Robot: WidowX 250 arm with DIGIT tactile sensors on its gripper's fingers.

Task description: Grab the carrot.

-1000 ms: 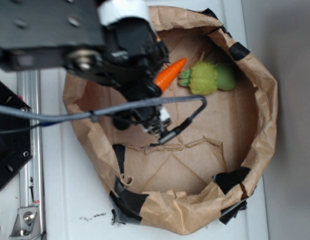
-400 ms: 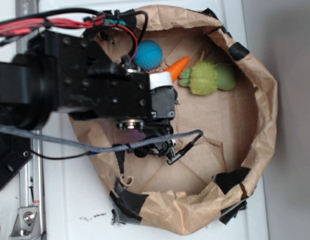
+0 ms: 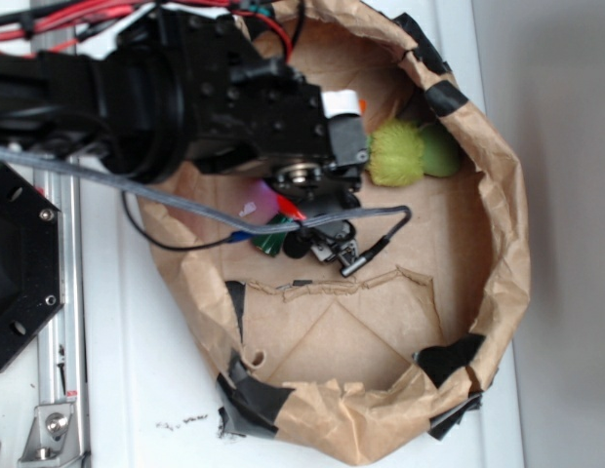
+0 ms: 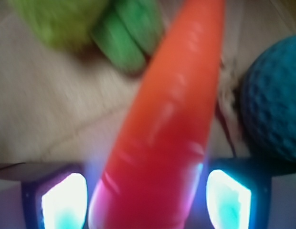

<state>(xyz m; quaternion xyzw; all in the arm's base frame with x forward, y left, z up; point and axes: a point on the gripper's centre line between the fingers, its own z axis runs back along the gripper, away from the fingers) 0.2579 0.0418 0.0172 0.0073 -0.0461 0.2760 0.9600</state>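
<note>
I should close my gripper on the carrot now, because the gripper's fingers are on both sides of the carrot's thick end [image 4: 148, 191].
The orange carrot [image 4: 172, 119] fills the middle of the wrist view, lying lengthwise with its tip pointing away. My gripper [image 4: 145, 191] is open, with one lit pad [image 4: 64, 200] on each side of the carrot's thick end and only a narrow gap on either side. The view is blurred. In the exterior view my black arm [image 3: 283, 107] reaches over the top of the brown paper bag [image 3: 498, 244] and covers the carrot and the fingers.
A fuzzy lime-green plush toy [image 3: 405, 154] lies just right of the arm and also shows in the wrist view [image 4: 67, 24]. A blue textured ball [image 4: 274, 100] sits right of the carrot. The bag's crumpled walls ring the area. A metal rail [image 3: 59, 322] runs along the left.
My arm has moved down and over the carrot and ball, which are now covered in the exterior view. The toys have not moved.
</note>
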